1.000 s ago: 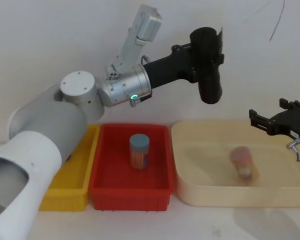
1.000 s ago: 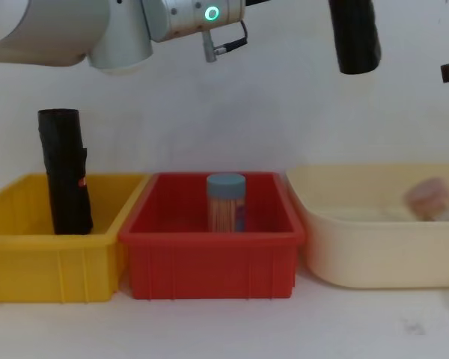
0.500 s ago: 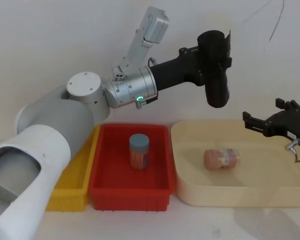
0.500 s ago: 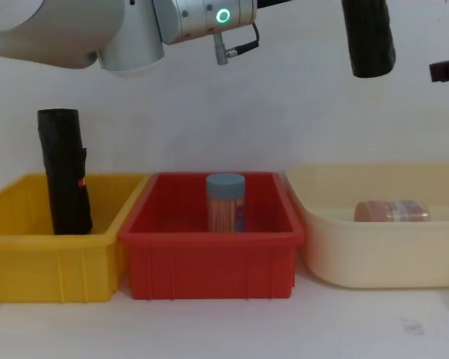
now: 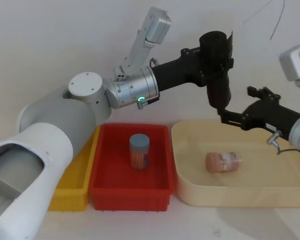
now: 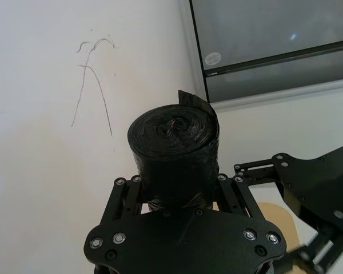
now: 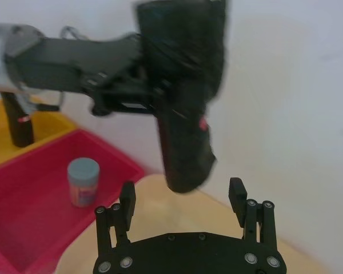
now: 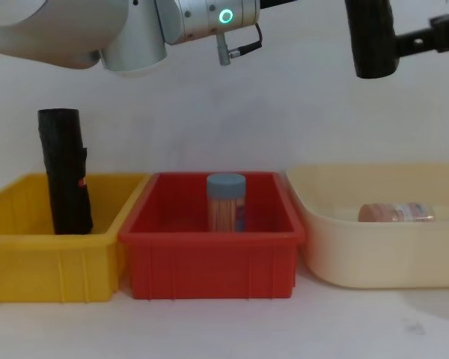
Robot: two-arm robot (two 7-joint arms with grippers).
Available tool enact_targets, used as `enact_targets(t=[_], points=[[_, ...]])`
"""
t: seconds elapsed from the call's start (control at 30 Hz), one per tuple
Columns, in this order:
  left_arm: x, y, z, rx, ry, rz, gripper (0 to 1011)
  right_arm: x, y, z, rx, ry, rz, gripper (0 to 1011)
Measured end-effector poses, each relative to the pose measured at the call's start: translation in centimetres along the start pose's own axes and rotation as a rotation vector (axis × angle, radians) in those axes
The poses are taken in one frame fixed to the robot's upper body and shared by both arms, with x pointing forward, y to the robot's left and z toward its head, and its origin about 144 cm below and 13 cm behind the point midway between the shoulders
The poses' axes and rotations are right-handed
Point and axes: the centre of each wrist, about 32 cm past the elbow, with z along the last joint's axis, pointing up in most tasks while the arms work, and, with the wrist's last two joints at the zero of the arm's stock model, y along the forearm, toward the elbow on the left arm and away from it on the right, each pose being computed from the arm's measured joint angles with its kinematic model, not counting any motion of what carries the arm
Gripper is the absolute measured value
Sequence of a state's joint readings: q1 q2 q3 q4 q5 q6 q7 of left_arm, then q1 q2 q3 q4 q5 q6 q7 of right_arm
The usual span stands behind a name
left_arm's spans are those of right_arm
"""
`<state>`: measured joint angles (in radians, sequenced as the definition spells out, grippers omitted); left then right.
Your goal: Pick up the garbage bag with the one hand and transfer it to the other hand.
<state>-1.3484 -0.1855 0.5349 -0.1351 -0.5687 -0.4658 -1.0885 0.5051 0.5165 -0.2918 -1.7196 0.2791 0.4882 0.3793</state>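
I will next grab the garbage bag (image 8: 370, 41) by its lower end (image 8: 376, 66) with my right gripper, to take it over from my other hand.
The garbage bag (image 5: 218, 70) is a thick black roll, held upright high above the bins with my left gripper (image 5: 206, 59) shut on its upper half. In the left wrist view the roll's end (image 6: 174, 134) sticks out between the left gripper's fingers (image 6: 126, 191). My right gripper (image 5: 236, 106) is open just to the right of the bag's lower end. In the right wrist view the bag (image 7: 186, 114) hangs just beyond the right gripper (image 7: 182, 193), whose fingers are spread wide and not touching it. The chest view shows the bag (image 8: 370, 41) at the top right.
A yellow bin (image 8: 30, 262) holds a slimmer black roll (image 8: 63, 176). The red bin (image 8: 209, 258) holds a blue-lidded jar (image 8: 226, 202). In the beige tray (image 8: 344, 254) a pink jar (image 8: 396, 213) lies on its side.
My right gripper has moved left and up to the bag's lower end. The left arm carried the bag slightly right. The pink jar in the tray came to rest.
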Motion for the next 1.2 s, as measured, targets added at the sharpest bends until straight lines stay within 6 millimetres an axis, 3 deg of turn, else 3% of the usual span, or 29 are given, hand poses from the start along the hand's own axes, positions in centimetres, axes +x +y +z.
enact_targets(t=[0.6, 1.2], points=[[0.0, -0.1, 0.0, 0.001, 0.001, -0.003, 516, -2.6, 4.1, 1.8, -0.015, -0.200, -0.041, 1004], [0.0, -0.1, 0.0, 0.000, 0.002, -0.004, 516, -3.3, 7.2, 2.8, -0.042, -0.188, -0.101, 1004]])
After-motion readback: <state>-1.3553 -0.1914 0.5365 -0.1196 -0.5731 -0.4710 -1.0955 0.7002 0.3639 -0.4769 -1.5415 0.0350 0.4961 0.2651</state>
